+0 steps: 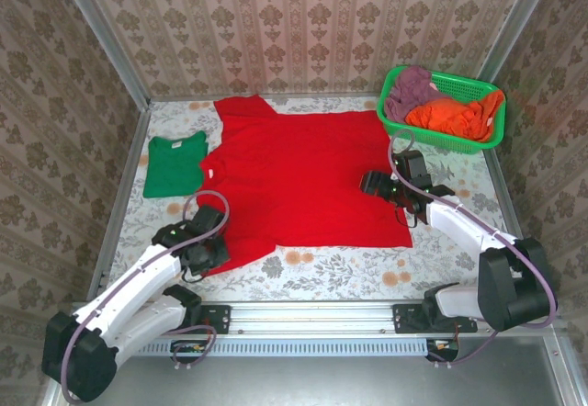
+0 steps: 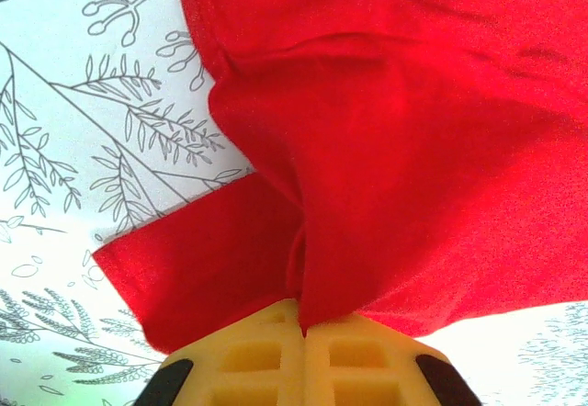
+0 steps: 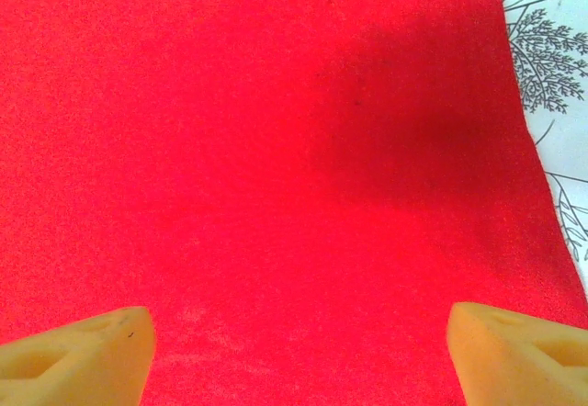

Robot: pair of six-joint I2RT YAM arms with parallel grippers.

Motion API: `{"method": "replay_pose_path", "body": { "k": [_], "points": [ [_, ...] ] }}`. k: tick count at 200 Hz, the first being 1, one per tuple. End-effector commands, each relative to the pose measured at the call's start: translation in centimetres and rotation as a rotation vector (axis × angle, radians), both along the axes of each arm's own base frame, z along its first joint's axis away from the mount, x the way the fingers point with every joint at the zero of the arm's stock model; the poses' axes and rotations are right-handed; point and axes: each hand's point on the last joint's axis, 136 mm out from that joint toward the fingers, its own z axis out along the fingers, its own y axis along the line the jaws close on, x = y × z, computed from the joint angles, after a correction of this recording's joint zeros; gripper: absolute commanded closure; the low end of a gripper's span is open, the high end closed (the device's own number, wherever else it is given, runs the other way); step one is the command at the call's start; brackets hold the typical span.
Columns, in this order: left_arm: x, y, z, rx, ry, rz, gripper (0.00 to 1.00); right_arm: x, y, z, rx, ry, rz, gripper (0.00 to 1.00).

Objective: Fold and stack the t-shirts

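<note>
My right gripper grips the red t-shirt's near hem corner (image 1: 407,242) next, opposite my left gripper's hold. Then I fold the shirt's near side over.
The red t-shirt (image 1: 303,172) lies spread flat across the middle of the table. The green t-shirt (image 1: 175,165) lies folded at the left. My left gripper (image 1: 216,241) is at the red shirt's near left corner. In the left wrist view its yellow fingers (image 2: 248,355) are pressed together, and the left gripper (image 2: 308,325) is shut on a pinched fold of the red t-shirt (image 2: 395,149). My right gripper (image 1: 369,184) hovers over the shirt's right side. Its jaws stand wide apart in the right wrist view, where the right gripper (image 3: 299,355) has only flat red t-shirt (image 3: 276,149) beneath it.
A green mesh basket (image 1: 464,82) holding purple and orange clothes stands at the back right. Patterned walls close in the table on three sides. Bare floral tablecloth (image 1: 349,273) runs along the near edge in front of the red shirt.
</note>
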Motion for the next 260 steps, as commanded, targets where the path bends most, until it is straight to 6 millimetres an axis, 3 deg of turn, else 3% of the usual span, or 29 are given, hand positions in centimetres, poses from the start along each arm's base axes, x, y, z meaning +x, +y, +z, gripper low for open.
{"method": "replay_pose_path", "body": {
  "k": [1,32,55,90,149,201,221,245,260],
  "points": [
    [0.0,-0.4,1.8,-0.047,-0.017,0.057,1.00,-2.7,-2.6,-0.7,-0.063,0.066,-0.100,0.16],
    [0.1,-0.3,3.2,-0.075,-0.044,0.094,1.00,-8.1,-6.2,-2.4,-0.097,0.175,-0.244,0.18],
    [0.2,-1.2,3.9,-0.126,-0.042,0.104,1.00,-10.7,-6.7,-3.1,-0.054,0.200,-0.268,0.18],
    [0.5,-1.3,4.9,-0.132,-0.060,0.102,1.00,-12.9,-6.4,-4.3,-0.007,0.273,-0.299,0.20],
    [-0.4,-0.7,3.1,-0.126,-0.031,0.138,1.00,-12.8,-6.3,-6.7,0.006,0.344,-0.337,0.47],
    [-0.7,-0.5,2.4,-0.135,-0.029,0.166,1.00,-13.4,-6.2,-8.4,0.018,0.433,-0.359,0.53],
    [-0.6,-0.5,2.4,-0.138,-0.035,0.170,1.00,-13.7,-6.3,-8.8,0.012,0.455,-0.365,0.60],
    [-0.3,-0.7,2.4,-0.154,-0.044,0.175,1.00,-12.9,-6.5,-8.8,0.012,0.428,-0.370,0.79],
    [-0.1,-0.8,2.6,-0.162,-0.055,0.176,1.00,-12.8,-6.6,-8.6,0.007,0.426,-0.371,1.00]
  ]
}}
